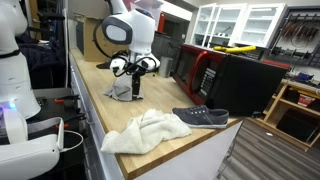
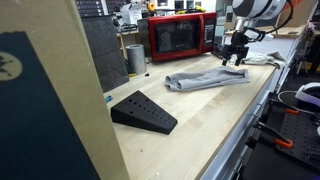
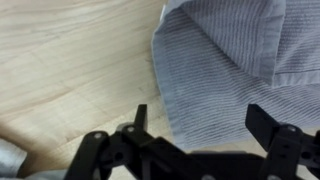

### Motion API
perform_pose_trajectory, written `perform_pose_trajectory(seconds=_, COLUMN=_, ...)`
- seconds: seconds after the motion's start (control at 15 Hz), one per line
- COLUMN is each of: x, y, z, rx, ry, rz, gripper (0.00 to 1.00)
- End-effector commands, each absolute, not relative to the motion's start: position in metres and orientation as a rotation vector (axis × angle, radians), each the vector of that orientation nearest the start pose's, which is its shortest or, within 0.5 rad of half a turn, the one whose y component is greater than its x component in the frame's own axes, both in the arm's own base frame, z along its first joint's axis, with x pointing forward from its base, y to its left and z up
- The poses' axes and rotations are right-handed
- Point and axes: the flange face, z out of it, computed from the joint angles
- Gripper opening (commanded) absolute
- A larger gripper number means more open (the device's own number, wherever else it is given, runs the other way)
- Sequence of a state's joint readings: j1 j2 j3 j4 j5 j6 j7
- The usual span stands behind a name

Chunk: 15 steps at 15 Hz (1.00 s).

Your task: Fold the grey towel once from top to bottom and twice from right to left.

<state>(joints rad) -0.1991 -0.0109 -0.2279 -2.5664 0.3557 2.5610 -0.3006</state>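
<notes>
My gripper grabs the grey towel (image 2: pixel 205 78) by the edge at its end nearest the white cloth next, to fold that end across.
The grey towel (image 2: pixel 205 78) lies crumpled and partly folded on the wooden table in front of the red microwave. It also shows under the arm in an exterior view (image 1: pixel 125 90), and it fills the upper right of the wrist view (image 3: pixel 230 60). My gripper (image 3: pixel 200 125) is open, its two black fingers straddling the towel's lower edge just above the cloth. It holds nothing. In both exterior views the gripper (image 1: pixel 133 68) (image 2: pixel 235 50) hangs over one end of the towel.
A white cloth (image 1: pixel 148 130) lies bunched near the table's front edge. A dark wedge-shaped object (image 2: pixel 143 110) sits beside it (image 1: pixel 200 116). A red microwave (image 2: pixel 180 35) and a metal cup (image 2: pixel 135 57) stand along the back. The table edge (image 2: pixel 250 110) runs close to the towel.
</notes>
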Motion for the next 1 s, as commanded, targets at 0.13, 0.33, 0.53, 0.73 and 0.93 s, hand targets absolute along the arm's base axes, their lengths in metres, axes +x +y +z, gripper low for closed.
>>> perform_pose_trajectory(seconds=0.13, x=0.404, y=-0.185, z=0.256, rx=-2.828, ry=0.563, rz=-0.083, gripper=1.0)
perform_pose_trajectory(seconds=0.33, x=0.404, y=-0.18, z=0.247, rx=-2.812, ry=0.534, rz=-0.067, gripper=1.0)
perform_pose_trajectory(seconds=0.53, x=0.406, y=-0.173, z=0.245, rx=-2.799, ry=0.494, rz=-0.076, gripper=0.71)
perform_pose_trajectory(seconds=0.73, x=0.409, y=-0.165, z=0.246, rx=-2.792, ry=0.452, rz=-0.084, gripper=0.53)
perform_pose_trajectory(seconds=0.93, x=0.412, y=-0.155, z=0.248, rx=-2.786, ry=0.416, rz=-0.084, gripper=0.29)
